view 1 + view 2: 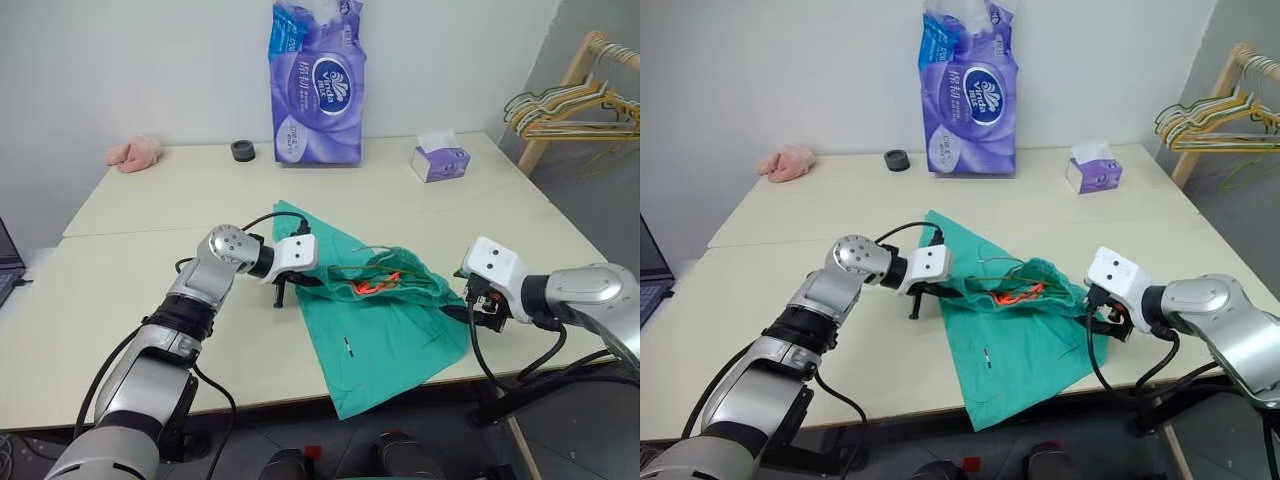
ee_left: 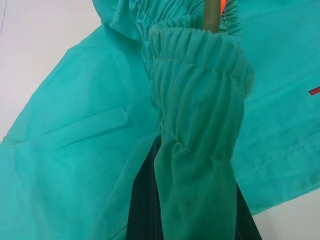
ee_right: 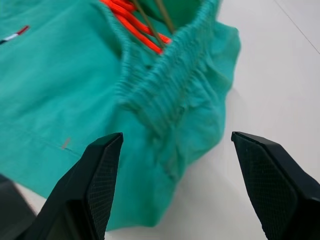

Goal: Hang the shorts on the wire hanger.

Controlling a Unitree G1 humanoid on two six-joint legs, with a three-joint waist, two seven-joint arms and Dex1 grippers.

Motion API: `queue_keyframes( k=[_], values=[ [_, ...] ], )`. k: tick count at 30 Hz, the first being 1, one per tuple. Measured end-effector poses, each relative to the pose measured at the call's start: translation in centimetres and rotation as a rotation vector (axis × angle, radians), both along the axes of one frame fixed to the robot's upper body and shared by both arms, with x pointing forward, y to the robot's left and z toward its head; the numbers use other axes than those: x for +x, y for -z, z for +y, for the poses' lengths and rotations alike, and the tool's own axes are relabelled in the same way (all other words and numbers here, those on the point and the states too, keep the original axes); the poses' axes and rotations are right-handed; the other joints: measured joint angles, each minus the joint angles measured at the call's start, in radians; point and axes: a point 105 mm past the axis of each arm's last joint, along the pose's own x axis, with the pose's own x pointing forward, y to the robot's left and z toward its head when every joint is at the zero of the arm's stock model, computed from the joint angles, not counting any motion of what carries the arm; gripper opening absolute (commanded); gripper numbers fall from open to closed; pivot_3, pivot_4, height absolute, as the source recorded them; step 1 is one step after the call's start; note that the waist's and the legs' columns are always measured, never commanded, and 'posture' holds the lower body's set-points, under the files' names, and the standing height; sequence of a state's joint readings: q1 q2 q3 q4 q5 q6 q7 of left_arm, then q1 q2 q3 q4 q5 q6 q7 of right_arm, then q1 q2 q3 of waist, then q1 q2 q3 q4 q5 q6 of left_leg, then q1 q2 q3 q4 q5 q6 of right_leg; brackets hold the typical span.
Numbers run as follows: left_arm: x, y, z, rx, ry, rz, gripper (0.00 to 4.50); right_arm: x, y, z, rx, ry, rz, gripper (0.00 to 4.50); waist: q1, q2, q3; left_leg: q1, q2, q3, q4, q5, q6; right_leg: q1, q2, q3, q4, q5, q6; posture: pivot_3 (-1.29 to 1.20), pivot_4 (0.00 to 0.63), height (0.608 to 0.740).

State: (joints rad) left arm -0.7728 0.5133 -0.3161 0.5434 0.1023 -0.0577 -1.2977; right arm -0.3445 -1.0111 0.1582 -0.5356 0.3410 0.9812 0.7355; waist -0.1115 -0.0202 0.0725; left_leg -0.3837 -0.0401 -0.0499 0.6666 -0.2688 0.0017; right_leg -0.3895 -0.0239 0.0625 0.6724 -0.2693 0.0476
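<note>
The shorts' legs lie flat on the tabletop. My right gripper should next pinch the shorts by the gathered waistband end (image 1: 449,295), which stands up in a fold.
The teal-green shorts (image 1: 390,340) lie crumpled on the table, one leg hanging over the front edge. My left gripper (image 1: 298,284) is shut on the gathered waistband (image 2: 200,100) at the shorts' left end, holding it slightly raised. The thin olive wire hanger (image 3: 150,25) runs inside the waist opening beside an orange drawstring (image 1: 375,286); most of the hanger is hidden by cloth. My right gripper (image 3: 176,136) stands open just off the waistband's right end, its fingers (image 3: 102,175) wide apart with nothing between them.
At the back of the pale table (image 1: 150,330) stand a purple tissue-roll pack (image 1: 317,80), a tissue box (image 1: 440,160), a black tape roll (image 1: 243,150) and a pink cloth lump (image 1: 135,153). A wooden rack with several hangers (image 1: 575,105) is at the far right.
</note>
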Motion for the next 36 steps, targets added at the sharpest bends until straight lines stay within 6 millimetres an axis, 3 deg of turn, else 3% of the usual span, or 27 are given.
queue_keyframes(
  k=[18,22,30,36],
  values=[
    [-0.5,0.1,-0.1,0.004,0.027,0.01,0.0,3.9,2.5,2.0,-0.04,-0.093,0.008,3.7,-0.002,0.0,0.0,0.0,0.0,0.0,0.0,0.0,0.0,0.0,0.0,0.0,0.0,0.0,0.0,-0.15,0.029,0.74],
    [-0.6,-0.1,-0.2,0.002,0.033,0.004,0.0,3.8,2.9,2.3,-0.055,-0.137,0.037,2.9,-0.002,0.0,0.0,0.0,0.0,0.0,0.0,0.0,0.0,0.0,0.0,0.0,0.0,0.0,0.0,-0.15,0.029,0.74],
    [-0.6,-0.2,-0.3,-0.012,0.036,0.011,0.0,3.5,2.9,2.8,-0.075,-0.207,0.059,0.15,-0.002,0.0,0.0,0.0,0.0,0.0,0.0,0.0,0.0,0.0,0.0,0.0,0.0,0.0,0.0,-0.15,0.029,0.74],
    [-0.7,-0.3,-0.1,-0.019,0.034,0.026,0.0,3.1,3.2,3.1,-0.103,-0.256,0.071,0.07,-0.002,0.0,0.0,0.0,0.0,0.0,0.001,0.0,0.0,0.0,0.0,0.0,0.001,0.0,0.0,-0.15,0.029,0.74]
  ],
)
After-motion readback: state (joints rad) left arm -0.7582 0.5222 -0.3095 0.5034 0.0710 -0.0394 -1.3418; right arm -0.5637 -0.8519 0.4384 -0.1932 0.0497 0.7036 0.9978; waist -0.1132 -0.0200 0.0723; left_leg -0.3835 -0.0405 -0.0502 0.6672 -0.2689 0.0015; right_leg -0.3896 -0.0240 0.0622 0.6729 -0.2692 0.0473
